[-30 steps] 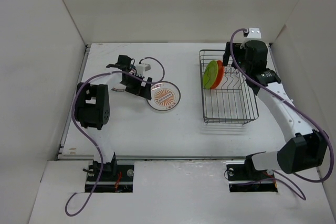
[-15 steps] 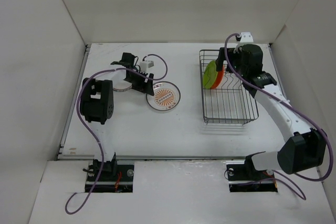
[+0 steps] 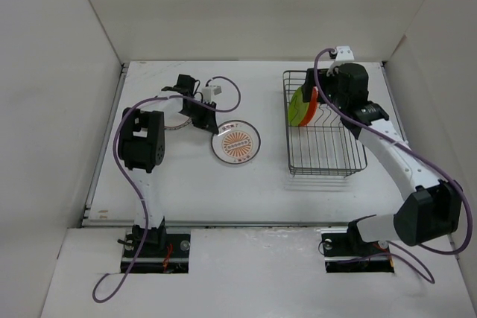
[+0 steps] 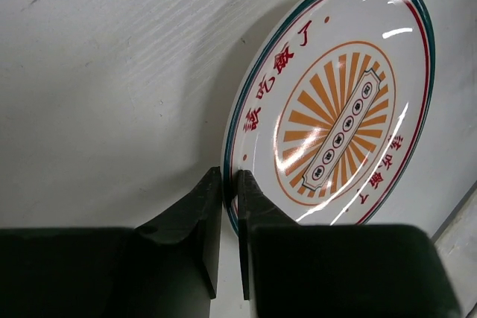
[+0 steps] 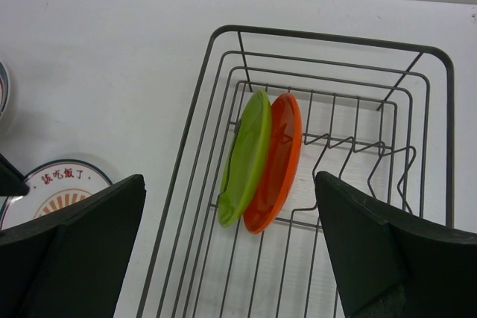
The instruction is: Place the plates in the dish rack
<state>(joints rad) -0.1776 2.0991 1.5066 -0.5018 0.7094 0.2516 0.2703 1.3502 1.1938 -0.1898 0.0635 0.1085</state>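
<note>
I should grip the white plate's rim with my right gripper, opposite my left gripper, leaving its other edge free for the rack.
The white plate with the orange sunburst centre (image 4: 335,124) lies on the table left of the dish rack (image 3: 288,132), and my left gripper (image 4: 229,184) is shut on its left rim. In the top view that plate (image 3: 242,143) sits just right of the left gripper (image 3: 211,126). A lime green plate (image 5: 247,156) and an orange plate (image 5: 277,160) stand on edge side by side in the rack's far left part. My right gripper (image 5: 229,178) hangs open above them, holding nothing. A ring-rimmed plate (image 3: 173,118) lies partly hidden under the left arm.
The rack's wire rim (image 5: 328,35) and upright prongs (image 5: 350,147) fill the right wrist view. White walls close in the table on three sides. The left arm's purple cable (image 3: 223,91) loops above the gripper.
My left gripper has gone from open to shut on the sunburst plate's rim, and the plate has shifted slightly towards the near right. The right gripper has drifted left over the rack.
</note>
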